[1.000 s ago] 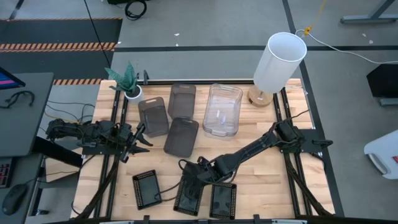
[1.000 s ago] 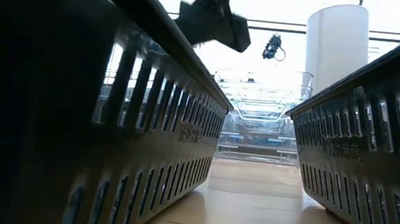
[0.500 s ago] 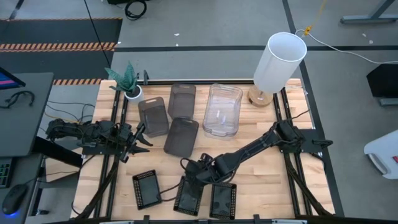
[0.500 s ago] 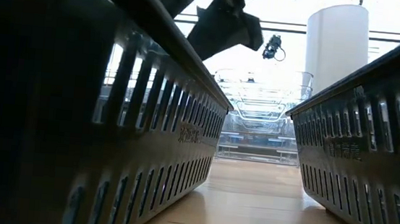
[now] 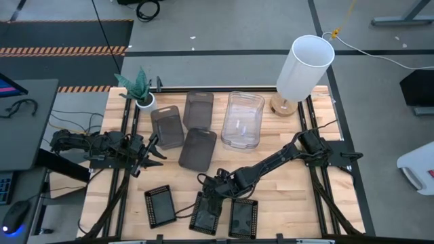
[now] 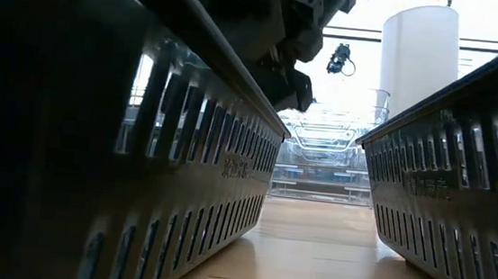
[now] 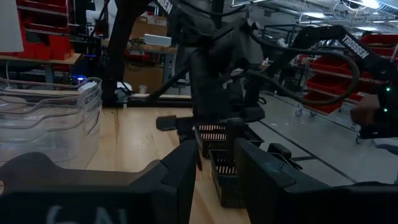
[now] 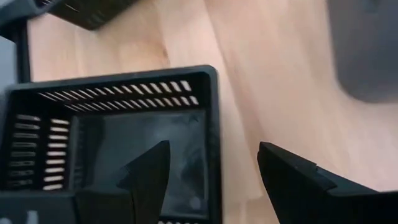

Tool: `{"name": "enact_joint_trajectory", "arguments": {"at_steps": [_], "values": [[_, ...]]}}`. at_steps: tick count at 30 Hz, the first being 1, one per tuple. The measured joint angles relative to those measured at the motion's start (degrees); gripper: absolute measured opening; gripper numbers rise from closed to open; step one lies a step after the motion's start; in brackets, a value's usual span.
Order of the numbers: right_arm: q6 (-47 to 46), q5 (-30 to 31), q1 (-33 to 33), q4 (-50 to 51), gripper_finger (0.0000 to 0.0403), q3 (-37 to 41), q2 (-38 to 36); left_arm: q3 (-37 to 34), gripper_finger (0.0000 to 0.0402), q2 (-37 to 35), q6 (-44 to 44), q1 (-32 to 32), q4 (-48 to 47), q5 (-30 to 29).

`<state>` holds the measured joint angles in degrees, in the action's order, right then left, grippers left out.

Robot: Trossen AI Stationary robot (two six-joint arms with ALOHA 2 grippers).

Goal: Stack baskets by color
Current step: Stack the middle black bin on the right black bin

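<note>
My right gripper grabs the middle black mesh basket by its rim (image 8: 214,143) next, to stack the black baskets together.
Three black mesh baskets stand in a row near the table's front edge: left (image 5: 161,207), middle (image 5: 205,213), right (image 5: 243,218). My right gripper (image 5: 212,196) hangs open, slanting down over the middle basket's far end. In the right wrist view, one of its fingers (image 8: 148,169) is over the basket's inside. The other (image 8: 297,179) is over the bare table outside, and the basket's side wall (image 8: 214,124) runs between them. Three smoky grey baskets (image 5: 197,149) and the stacked clear baskets (image 5: 243,120) stand farther back. My left gripper (image 5: 150,154) waits open at the table's left.
A tall white cylinder (image 5: 305,68) stands at the far right and a small potted plant (image 5: 139,87) at the far left corner. Bare wood (image 5: 285,196) lies between the black baskets and the grey and clear ones. In the low view, black basket walls (image 6: 183,170) fill both sides.
My right gripper has come down toward the middle black basket's far end, rolling a little on the way. In the low view it has sunk from the top of the picture to just above that basket's rim. The baskets have not moved.
</note>
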<state>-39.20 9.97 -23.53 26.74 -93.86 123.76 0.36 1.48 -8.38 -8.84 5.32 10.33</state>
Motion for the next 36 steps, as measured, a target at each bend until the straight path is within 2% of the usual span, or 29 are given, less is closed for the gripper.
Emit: {"name": "enact_joint_trajectory", "arguments": {"at_steps": [3, 12, 20, 31, 36], "values": [[-0.17, -0.63, 0.0, -2.9, 0.0247, 1.34, -0.06, -0.01, 0.0117, 0.0, 0.0, -0.02, 0.0, 0.0], [-2.06, 0.23, 0.28, -2.11, 0.0233, 4.38, -0.04, 0.0, 0.0117, 0.0, 0.0, 0.0, 0.0, 0.0], [-4.68, 0.09, 1.94, 2.54, 0.0152, 4.33, -0.04, 0.0, 0.0117, 0.0, -0.01, -0.02, 0.0, 0.0], [-4.11, -7.15, 4.22, 3.37, 0.0015, 3.16, -0.13, -0.01, 0.0117, 0.0, 0.0, -0.01, -0.01, 0.0], [-2.31, -7.62, 4.24, 4.34, 0.0013, 0.76, -0.1, -0.02, 0.0117, 0.0, 0.0, 0.0, -0.02, 0.0]]}}
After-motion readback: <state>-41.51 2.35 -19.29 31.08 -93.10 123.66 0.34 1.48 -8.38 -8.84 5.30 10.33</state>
